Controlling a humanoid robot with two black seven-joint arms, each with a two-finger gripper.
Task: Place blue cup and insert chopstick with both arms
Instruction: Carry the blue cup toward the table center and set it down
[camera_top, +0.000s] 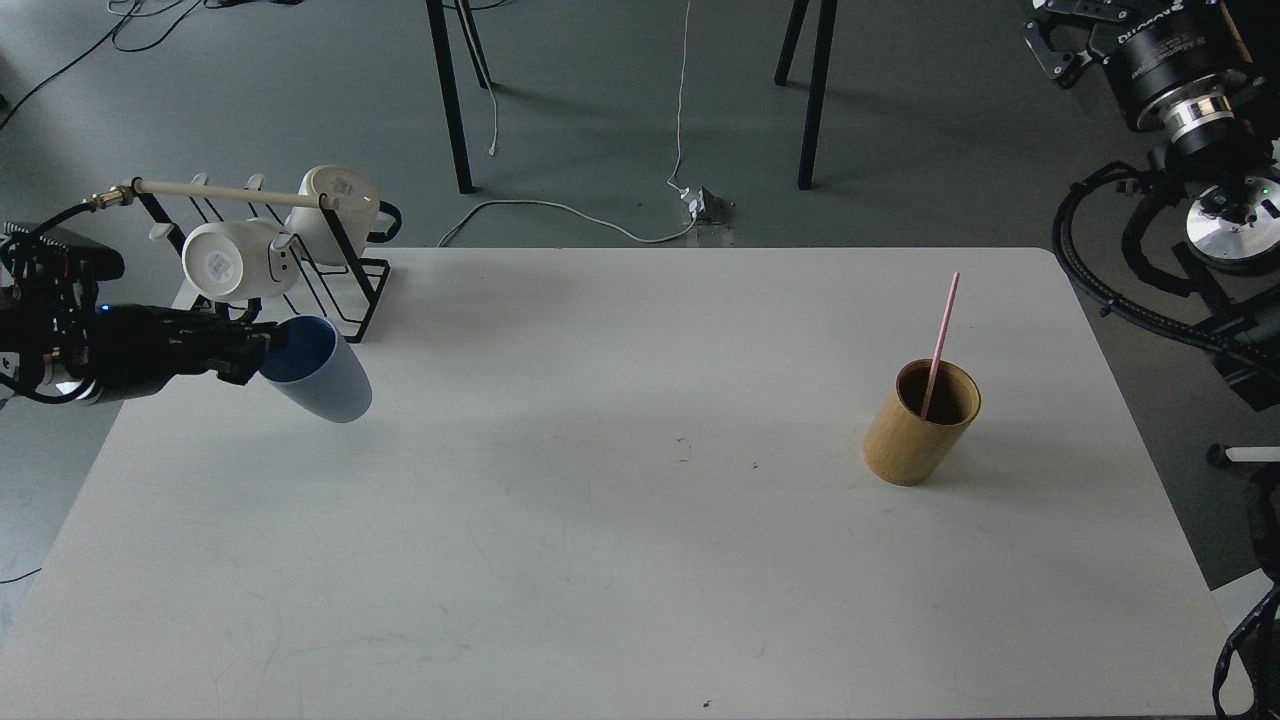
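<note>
I will next grab the pink straw by its exposed upper end (954, 288) with my right gripper, so that I can insert the straw into the blue cup (322, 383).
The blue cup (322, 383) is held in the air above the table's left side, tilted with its dark-blue mouth facing left. My left gripper (255, 355) is shut on its rim, coming in from the left edge. The pink straw (941, 335) stands leaning in the tan bamboo holder (915, 430) at the right of the table. My right gripper (1050, 40) is high at the top right, off the table's far right corner, with its fingers spread and holding nothing.
A black wire rack (300, 280) with a pale wooden rod and two white mugs (235, 260) stands at the table's back left, just behind the held cup. The white table (620, 500) spans the view. Black cables hang at the right edge.
</note>
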